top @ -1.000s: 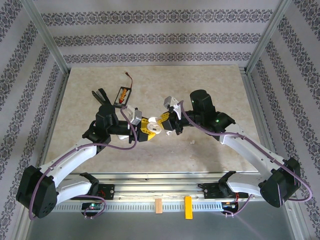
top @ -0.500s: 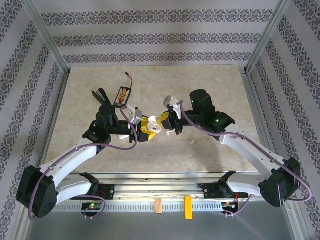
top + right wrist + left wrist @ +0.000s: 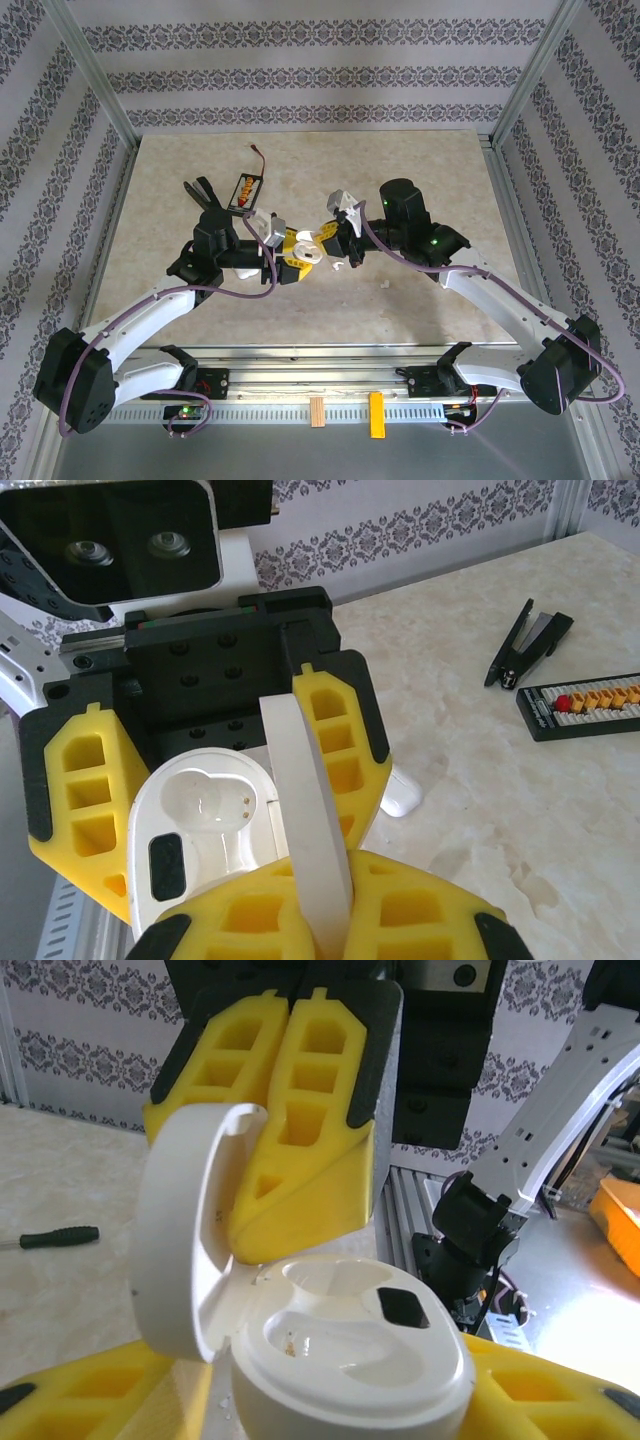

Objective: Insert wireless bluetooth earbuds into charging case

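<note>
My left gripper grabs the charging case (image 3: 350,1355) by the sides of its body next, leaving both sockets free to insert the earbuds.
The white charging case (image 3: 350,1355) hangs above the table with its lid (image 3: 185,1230) swung up. Both of its sockets are bare. My right gripper (image 3: 330,910) is shut on the lid's edge (image 3: 305,810), yellow fingers (image 3: 300,1090) pressed together. My left gripper (image 3: 340,1400) stands open around the case body (image 3: 200,820), with a slim gap at one finger. In the top view the two grippers, left (image 3: 298,256) and right (image 3: 326,240), meet mid-table. One white earbud (image 3: 400,792) lies on the table beside them, and another small white piece (image 3: 383,285) lies a little to the right.
A black stapler (image 3: 203,193) and a black strip of orange parts (image 3: 246,187) lie at the back left. A black-handled screwdriver (image 3: 60,1237) rests on the marble top. Metal frame posts and patterned walls close in the table's sides; a rail (image 3: 320,375) runs along the front.
The left gripper's jaws have spread wider around the case body. The right gripper stays shut on the lid, and both arms have barely shifted.
</note>
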